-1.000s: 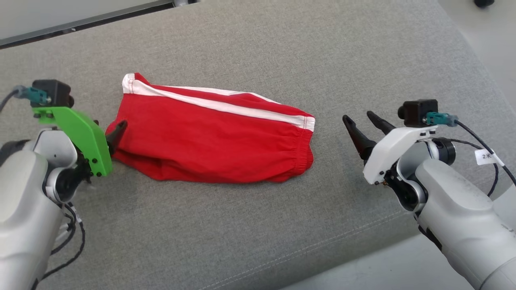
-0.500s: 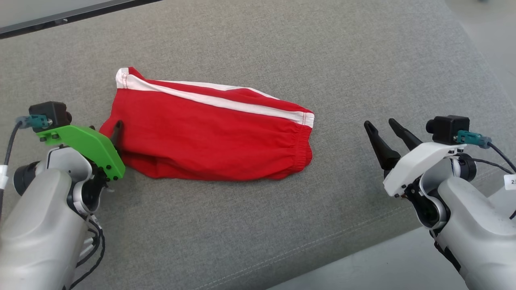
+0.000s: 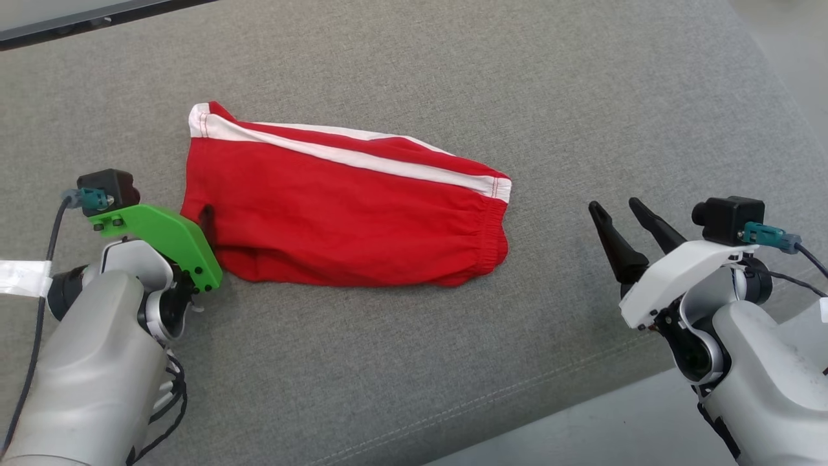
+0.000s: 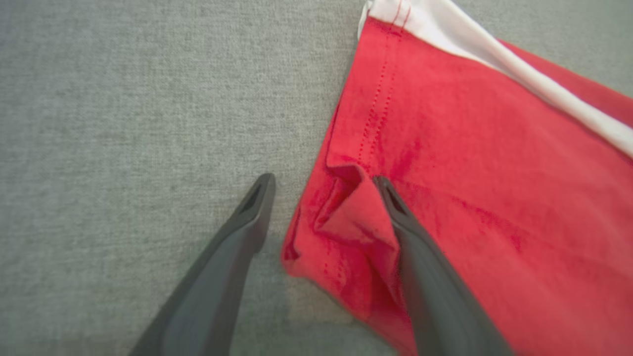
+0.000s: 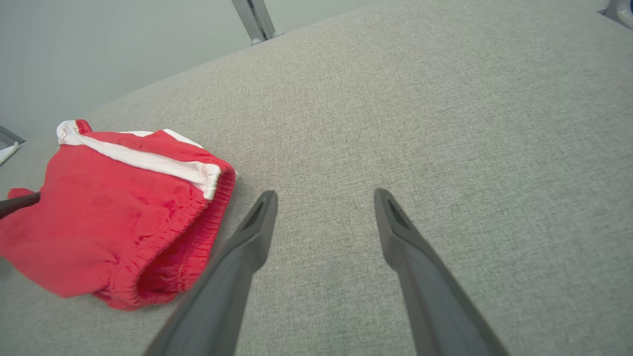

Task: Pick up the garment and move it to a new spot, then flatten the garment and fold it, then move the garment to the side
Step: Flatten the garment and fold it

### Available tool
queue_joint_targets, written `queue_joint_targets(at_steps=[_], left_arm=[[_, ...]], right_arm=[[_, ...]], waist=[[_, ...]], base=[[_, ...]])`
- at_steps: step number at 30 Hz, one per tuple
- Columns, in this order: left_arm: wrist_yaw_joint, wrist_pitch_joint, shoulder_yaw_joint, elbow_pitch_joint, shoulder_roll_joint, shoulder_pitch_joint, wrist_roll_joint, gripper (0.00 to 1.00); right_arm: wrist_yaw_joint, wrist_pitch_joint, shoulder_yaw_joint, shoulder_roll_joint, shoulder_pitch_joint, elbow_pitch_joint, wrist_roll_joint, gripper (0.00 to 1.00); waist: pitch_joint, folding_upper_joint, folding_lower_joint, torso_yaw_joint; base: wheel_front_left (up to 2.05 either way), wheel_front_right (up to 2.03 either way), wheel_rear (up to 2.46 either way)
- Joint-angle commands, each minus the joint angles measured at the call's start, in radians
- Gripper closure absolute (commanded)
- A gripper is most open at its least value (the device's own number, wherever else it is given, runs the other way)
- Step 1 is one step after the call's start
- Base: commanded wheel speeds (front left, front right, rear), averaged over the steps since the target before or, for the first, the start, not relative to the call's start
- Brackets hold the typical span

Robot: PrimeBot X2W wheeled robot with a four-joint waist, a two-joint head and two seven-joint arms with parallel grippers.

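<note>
I should grab the garment next with my left gripper by the small raised fold at its hem (image 4: pixel 360 214), because most of the garment lies flat on the cushion.
The garment (image 3: pixel 343 213) is a pair of red shorts with a white side stripe, lying folded and flat on the grey cushion (image 3: pixel 414 362). My left gripper (image 3: pixel 203 223) stands open at its left hem. In the left wrist view the left gripper (image 4: pixel 324 180) straddles the hem: one finger rests on the red cloth (image 4: pixel 494 173), the other on bare cushion, with a small raised fold between them. My right gripper (image 3: pixel 614 206) is open and holds nothing, well right of the elastic waistband. In the right wrist view the right gripper (image 5: pixel 324 195) points past the garment (image 5: pixel 109 217).
The cushion's front edge (image 3: pixel 550 401) runs diagonally at the lower right, with pale floor beyond it. A dark strip (image 3: pixel 77 19) borders the cushion's far left. A metal leg (image 5: pixel 254 20) stands behind the cushion in the right wrist view.
The head camera has shifted. My left gripper has slid a little further onto the garment's left hem. My right gripper has drawn back to the right, away from the waistband.
</note>
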Motion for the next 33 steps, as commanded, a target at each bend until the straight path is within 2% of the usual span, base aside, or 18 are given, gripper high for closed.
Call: queue_joint_targets(at_steps=[1,5,6,7,8,9,10,11,17,24,33], left_arm=[[0.008,0.018,-0.013,0.026,-0.016,0.019,-0.001,0.0],[-0.001,0.046,-0.039,0.052,-0.053,0.039,-0.001,0.0],[-0.002,0.055,-0.045,0.057,-0.059,0.046,0.002,0.05],[-0.005,0.059,-0.052,0.059,-0.065,0.051,0.005,0.23],[-0.004,0.06,-0.056,0.061,-0.071,0.055,0.006,0.52],[-0.005,0.059,-0.061,0.062,-0.075,0.058,0.009,0.63],[-0.004,0.051,-0.063,0.063,-0.078,0.058,0.011,0.95],[-0.003,0.037,-0.061,0.062,-0.081,0.058,0.01,1.0],[-0.005,-0.059,-0.034,0.041,-0.115,0.072,-0.012,1.0],[0.017,-0.213,0.012,-0.018,-0.155,0.152,-0.043,1.0],[0.044,-0.29,0.035,-0.157,-0.182,0.299,-0.075,1.0]], right_arm=[[-0.001,0.007,-0.015,0.007,0.023,-0.014,-0.017,0.0],[-0.001,0.034,-0.051,0.022,0.059,-0.052,-0.046,0.0],[-0.001,0.041,-0.059,0.026,0.068,-0.062,-0.053,0.0],[-0.001,0.048,-0.066,0.031,0.076,-0.071,-0.061,0.0],[-0.001,0.054,-0.072,0.036,0.082,-0.081,-0.067,0.0],[-0.001,0.06,-0.079,0.041,0.088,-0.089,-0.074,0.0],[-0.001,0.066,-0.083,0.044,0.093,-0.098,-0.08,0.0],[-0.001,0.071,-0.088,0.048,0.098,-0.106,-0.084,0.0],[-0.001,0.091,-0.122,0.061,0.129,-0.139,-0.107,0.0],[-0.001,0.119,-0.179,0.05,0.18,-0.173,-0.132,0.0],[-0.001,0.167,-0.238,0.048,0.234,-0.217,-0.15,0.0]], waist=[[-0.004,-0.0001,0.0,0.007],[-0.014,-0.0001,0.0,0.023],[-0.017,-0.0001,0.0,0.026],[-0.019,-0.0001,0.0,0.029],[-0.022,-0.0001,0.0,0.032],[-0.025,-0.0001,0.0,0.035],[-0.027,-0.0001,0.0,0.038],[-0.03,-0.0001,0.0,0.041],[-0.057,-0.0001,0.0,0.066],[-0.109,-0.0001,0.0,0.123],[-0.148,-0.0001,0.0,0.189]], base=[[0.0,0.0,0.0],[0.0,0.0,0.0],[0.0,0.0,0.0],[0.0,0.0,0.0],[0.0,0.0,0.0],[0.0,0.0,0.0],[0.0,0.0,0.0],[0.0,0.0,0.0],[0.0,0.0,0.0],[0.0,0.0,0.0],[0.0,0.0,0.0]])
